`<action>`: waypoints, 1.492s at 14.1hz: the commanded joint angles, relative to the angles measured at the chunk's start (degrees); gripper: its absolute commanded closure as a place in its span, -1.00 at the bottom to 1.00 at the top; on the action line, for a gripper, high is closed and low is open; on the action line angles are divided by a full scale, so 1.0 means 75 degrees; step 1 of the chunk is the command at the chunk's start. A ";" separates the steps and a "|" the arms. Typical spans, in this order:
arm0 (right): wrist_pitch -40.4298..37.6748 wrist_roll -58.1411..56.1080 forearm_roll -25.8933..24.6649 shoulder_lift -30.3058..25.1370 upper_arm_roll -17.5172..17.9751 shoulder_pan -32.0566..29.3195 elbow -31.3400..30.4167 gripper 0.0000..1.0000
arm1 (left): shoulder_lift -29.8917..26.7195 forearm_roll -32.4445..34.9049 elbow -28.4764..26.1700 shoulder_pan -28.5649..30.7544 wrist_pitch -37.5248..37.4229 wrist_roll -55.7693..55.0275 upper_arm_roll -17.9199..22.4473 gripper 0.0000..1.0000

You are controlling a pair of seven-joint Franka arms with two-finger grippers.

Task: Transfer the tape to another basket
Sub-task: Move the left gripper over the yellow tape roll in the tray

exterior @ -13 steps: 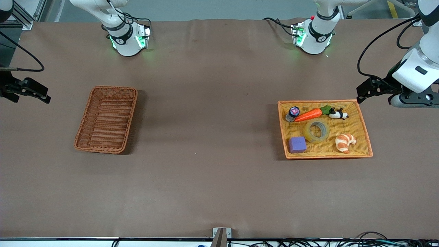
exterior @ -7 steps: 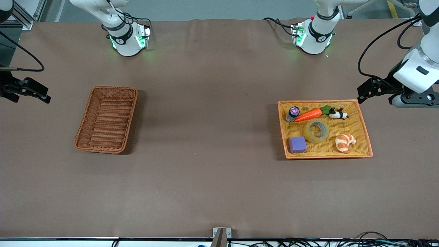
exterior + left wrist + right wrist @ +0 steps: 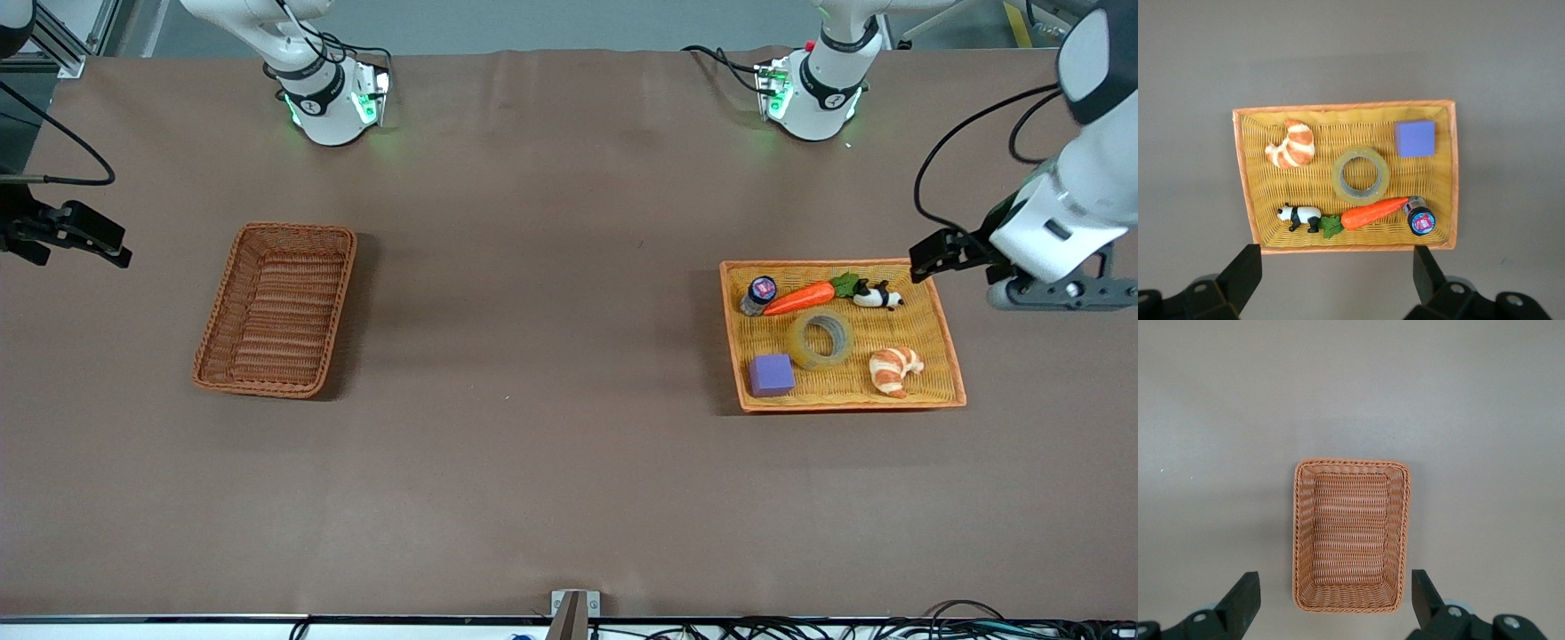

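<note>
The tape has to go to the brown basket, so the robot's left gripper will next pick it up by the side of its ring [image 3: 823, 315].
The tape [image 3: 820, 339] lies flat in the middle of the yellow basket [image 3: 827, 263], among other items; it also shows in the left wrist view [image 3: 1360, 176]. The dark reddish-brown basket [image 3: 348, 267] stands empty toward the right arm's end of the table and shows in the right wrist view [image 3: 1353, 462]. My left gripper [image 3: 1336, 257] is open and empty, high up beside the yellow basket's rim [image 3: 1345, 107]; in the front view it [image 3: 1058, 293] is over the table next to that basket. My right gripper [image 3: 1333, 587] is open and empty, high above the table beside the brown basket, waiting.
In the yellow basket lie a purple cube [image 3: 771, 374], a croissant [image 3: 894, 369], a toy carrot [image 3: 800, 297], a small panda figure [image 3: 878, 296] and a small jar [image 3: 759, 295]. Brown table cloth lies between the two baskets.
My left arm has swung in toward the yellow basket, its wrist now closer to the basket's corner. The right arm and all objects have not moved.
</note>
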 commanded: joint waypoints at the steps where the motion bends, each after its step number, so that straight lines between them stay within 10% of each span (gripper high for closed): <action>1: -0.0031 -0.0058 -0.0051 -0.0013 0.0012 -0.0019 -0.0015 -1.00 | 0.0019 0.0040 -0.0999 0.0031 0.0908 0.0077 0.0009 -1.00; 6: -0.0043 -0.0058 -0.0051 -0.0013 0.0012 -0.0019 -0.0015 -1.00 | 0.0428 0.0040 -0.2724 0.0054 0.3335 0.0112 0.0021 -1.00; 18: -0.0031 -0.0058 -0.0051 -0.0013 0.0012 -0.0018 -0.0015 -1.00 | 0.2655 0.0052 -0.3218 0.0359 0.4931 0.0007 0.0033 -0.97; 21: -0.0042 -0.0058 -0.0051 -0.0013 0.0012 -0.0019 -0.0015 -1.00 | 0.2703 0.0052 -0.3511 0.0371 0.5506 0.0018 0.0033 0.52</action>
